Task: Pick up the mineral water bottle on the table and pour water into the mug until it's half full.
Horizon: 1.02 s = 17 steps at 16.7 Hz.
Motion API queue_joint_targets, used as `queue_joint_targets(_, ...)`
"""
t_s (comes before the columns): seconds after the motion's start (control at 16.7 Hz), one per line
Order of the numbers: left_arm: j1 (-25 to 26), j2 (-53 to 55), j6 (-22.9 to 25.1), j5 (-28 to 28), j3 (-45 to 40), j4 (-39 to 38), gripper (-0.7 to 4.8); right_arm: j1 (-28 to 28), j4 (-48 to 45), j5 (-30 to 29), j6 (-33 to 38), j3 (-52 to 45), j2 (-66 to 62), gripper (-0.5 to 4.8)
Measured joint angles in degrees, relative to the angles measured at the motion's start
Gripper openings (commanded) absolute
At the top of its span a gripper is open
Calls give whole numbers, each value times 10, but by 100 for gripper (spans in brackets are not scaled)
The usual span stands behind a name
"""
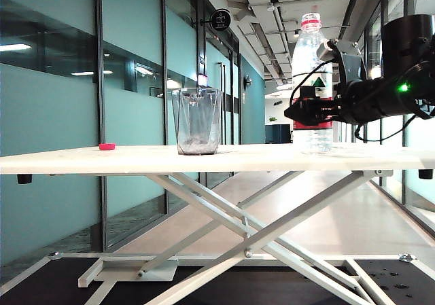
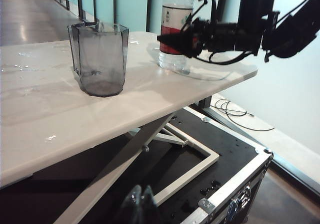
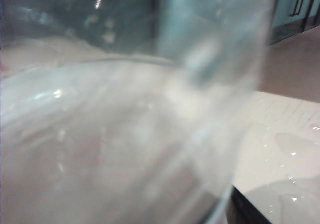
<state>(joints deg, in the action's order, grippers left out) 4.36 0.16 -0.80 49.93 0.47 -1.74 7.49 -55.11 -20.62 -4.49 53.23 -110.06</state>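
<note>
I should grab the mineral water bottle by its red-and-white label [image 1: 321, 87] next with my right gripper. The bottle's open neck then stays free to pour water into the mug [image 1: 197, 121].
The mineral water bottle [image 1: 311, 47] stands upright near the right end of the table [image 1: 102, 159], its red-and-white label facing the arm. My right gripper [image 1: 306, 111] is open at label height, its black fingers either side of the bottle [image 2: 175, 4]. In the right wrist view the clear bottle [image 3: 125, 134] fills the blurred picture, with one dark finger [image 3: 247, 214] beside it. The mug [image 1: 197, 121], a clear faceted tumbler, stands apart at the table's middle [image 2: 99, 59]. My left gripper [image 2: 141, 196] is shut, beside the table and higher than its top, holding nothing.
A small red cap [image 1: 107, 146] lies near the table's left end. Water drops spot the tabletop [image 2: 50, 119]. Under the table are the white scissor legs [image 1: 258, 237] and a black case with metal edging [image 2: 235, 194]. A glass wall runs along the left.
</note>
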Motion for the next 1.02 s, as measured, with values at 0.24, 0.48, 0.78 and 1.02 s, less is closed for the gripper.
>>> queue_joint_targets(0.24, 0, 0, 13, 0, 0, -15, -5, 0, 0, 0, 0, 0, 0, 333)
queue_joint_targets(0.48, 0, 0, 13, 0, 0, -19, -5, 1, 0, -3, 1, 0, 0, 205)
queue_joint_targets(0.78, 0, 0, 14, 0, 0, -20, -5, 1, 5, -18, 1, 0, 2, 125)
queue_joint_targets(1.02, 0, 0, 23, 0, 0, -30, -5, 3, 32, -19, -1, -2, 17, 125)
